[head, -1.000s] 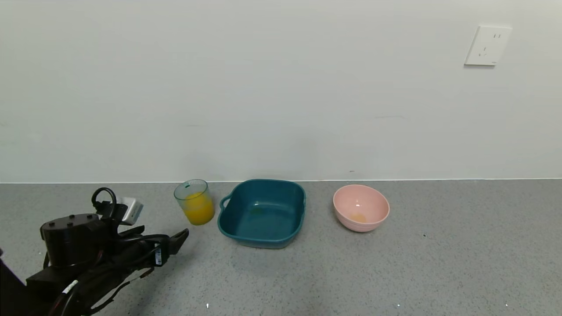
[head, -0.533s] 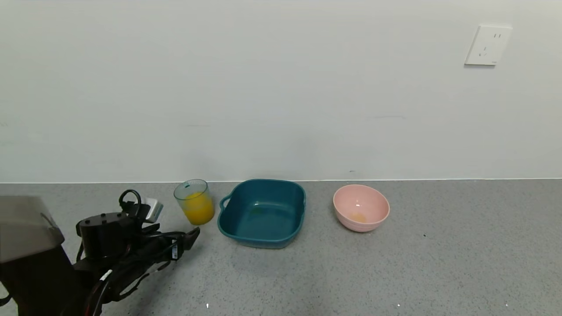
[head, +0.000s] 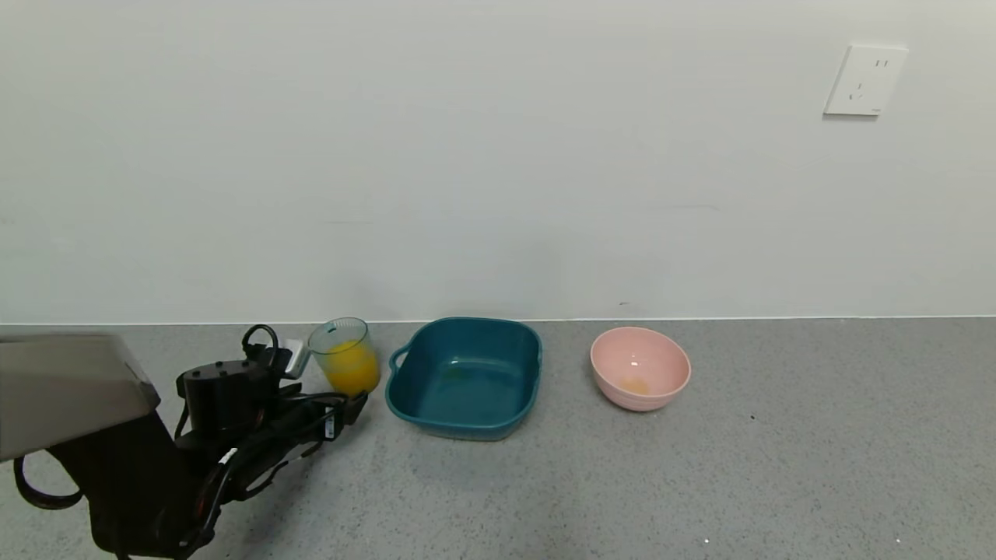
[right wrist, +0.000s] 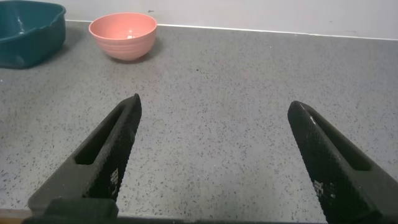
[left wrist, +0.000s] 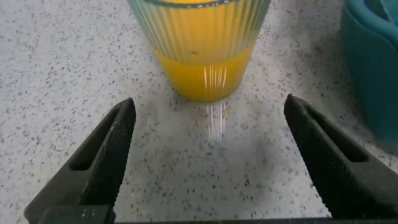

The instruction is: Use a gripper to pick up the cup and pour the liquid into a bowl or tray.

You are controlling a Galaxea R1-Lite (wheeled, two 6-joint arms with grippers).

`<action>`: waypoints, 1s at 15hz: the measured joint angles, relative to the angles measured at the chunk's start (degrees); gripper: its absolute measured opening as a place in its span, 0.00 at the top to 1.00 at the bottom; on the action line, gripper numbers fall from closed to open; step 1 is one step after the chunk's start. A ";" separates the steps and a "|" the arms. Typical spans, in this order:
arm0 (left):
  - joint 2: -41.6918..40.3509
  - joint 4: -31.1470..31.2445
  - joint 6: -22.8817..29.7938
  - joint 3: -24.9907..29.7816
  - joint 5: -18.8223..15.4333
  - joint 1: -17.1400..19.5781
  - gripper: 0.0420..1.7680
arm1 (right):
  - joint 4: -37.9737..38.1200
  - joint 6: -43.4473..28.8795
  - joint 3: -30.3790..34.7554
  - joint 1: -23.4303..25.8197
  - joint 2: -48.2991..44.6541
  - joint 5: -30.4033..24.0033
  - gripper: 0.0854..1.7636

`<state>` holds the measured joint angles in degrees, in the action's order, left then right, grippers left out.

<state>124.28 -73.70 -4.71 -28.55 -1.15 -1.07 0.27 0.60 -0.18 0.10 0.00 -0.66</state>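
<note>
My left gripper grabs the cup's ribbed sides next, leaving the cup's rim free to pour into the dark teal tray (head: 465,377) (left wrist: 373,74).
The ribbed translucent cup (head: 345,358) stands upright on the grey counter, about half full of orange-yellow liquid (head: 352,371). The dark teal tray (head: 465,377) sits just right of it, loop handle toward the cup. My left gripper (head: 350,400) is open, low over the counter, just short of the cup's base. In the left wrist view the cup (left wrist: 200,46) stands ahead of the open gripper (left wrist: 211,115), between the lines of its fingers and not touched. The tray's edge (left wrist: 373,62) shows beside it. My right gripper (right wrist: 214,118) is open and empty over bare counter, out of the head view.
A round pink bowl (head: 640,368) with a trace of orange at its bottom stands right of the tray; it also shows in the right wrist view (right wrist: 122,34). The white wall runs close behind the vessels. A wall socket (head: 864,80) is high on the right.
My left arm has moved forward and to the right, bringing the open gripper close up to the cup's base. The cup, tray and bowl have not moved.
</note>
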 joint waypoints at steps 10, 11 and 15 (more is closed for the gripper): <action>3.80 6.90 0.35 -13.35 -0.09 0.28 0.03 | 0.00 -0.02 0.00 0.00 0.00 0.00 0.03; 4.33 7.00 0.39 -14.09 -0.09 0.33 0.03 | -0.02 -0.02 0.00 0.00 0.00 -0.02 0.03; 6.50 7.80 0.44 -16.59 -0.06 0.55 0.03 | 0.00 0.02 0.00 0.00 0.00 -0.02 0.03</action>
<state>130.78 -65.90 -4.27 -45.14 -1.21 -0.52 0.27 0.62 -0.18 0.10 0.00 -0.68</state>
